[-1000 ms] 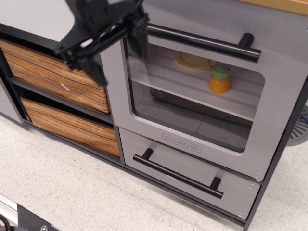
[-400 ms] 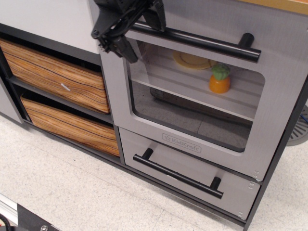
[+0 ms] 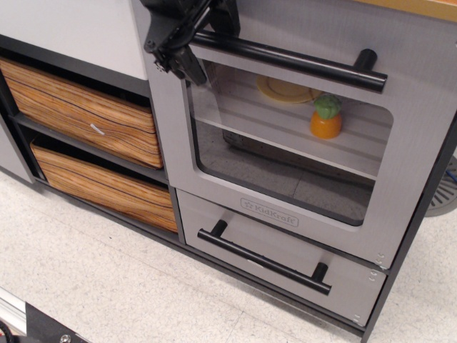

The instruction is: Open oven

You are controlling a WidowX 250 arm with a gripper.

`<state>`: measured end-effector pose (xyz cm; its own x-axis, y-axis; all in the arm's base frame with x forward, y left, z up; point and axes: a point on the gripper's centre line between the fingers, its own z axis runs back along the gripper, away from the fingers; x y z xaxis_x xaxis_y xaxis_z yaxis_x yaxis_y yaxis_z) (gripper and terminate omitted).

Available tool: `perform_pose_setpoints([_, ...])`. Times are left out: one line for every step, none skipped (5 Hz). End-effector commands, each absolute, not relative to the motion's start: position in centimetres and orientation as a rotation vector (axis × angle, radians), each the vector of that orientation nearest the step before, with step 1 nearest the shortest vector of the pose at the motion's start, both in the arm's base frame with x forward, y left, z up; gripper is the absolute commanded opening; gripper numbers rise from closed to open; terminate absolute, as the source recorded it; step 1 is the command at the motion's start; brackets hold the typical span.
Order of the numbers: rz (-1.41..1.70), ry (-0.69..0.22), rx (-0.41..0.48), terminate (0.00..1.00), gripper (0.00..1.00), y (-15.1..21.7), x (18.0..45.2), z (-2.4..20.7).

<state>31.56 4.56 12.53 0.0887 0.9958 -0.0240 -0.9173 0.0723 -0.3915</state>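
I need to grab the long black handle next, by the end of its bar. Then I can swing the oven door open.
The toy oven's brushed-silver door stands shut, with a clear window, a KidKraft logo plate and a long black bar handle across its top. My black gripper is at the left end of that handle. Its jaws stand apart, one finger below the bar and the other above it at the frame's top edge. The bar's left end lies between them. I cannot tell whether the fingers touch it.
Inside the oven are a yellow plate and an orange toy with a green top. Below the door is a smaller silver drawer with its own black handle. Two wood-grain drawers sit to the left. A speckled floor lies in front.
My gripper has moved right and up, from over the upper wood-grain drawer and the door's left edge to the left end of the oven handle. The door has not moved.
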Motion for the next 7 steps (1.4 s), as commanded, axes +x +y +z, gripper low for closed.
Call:
perform_pose_setpoints([1.437,-0.25,-0.312,0.0,1.0,5.6,30.6,13.4])
perform_pose_setpoints([1.4,-0.237,-0.324,0.0,1.0,5.1,29.3,14.0])
perform_pose_setpoints([1.383,-0.242,-0.326,0.0,1.0,5.1,28.3,14.2])
perform_pose_setpoints([1.37,-0.241,-0.334,0.0,1.0,5.0,27.8,14.3])
perform_pose_setpoints([1.37,-0.247,-0.336,0.0,1.0,5.1,28.0,14.5])
perform_pose_setpoints([1.363,-0.251,-0.353,0.0,1.0,5.4,27.8,15.5])
perform_pose_setpoints([1.305,-0.264,-0.338,0.0,1.0,5.5,26.5,16.7])
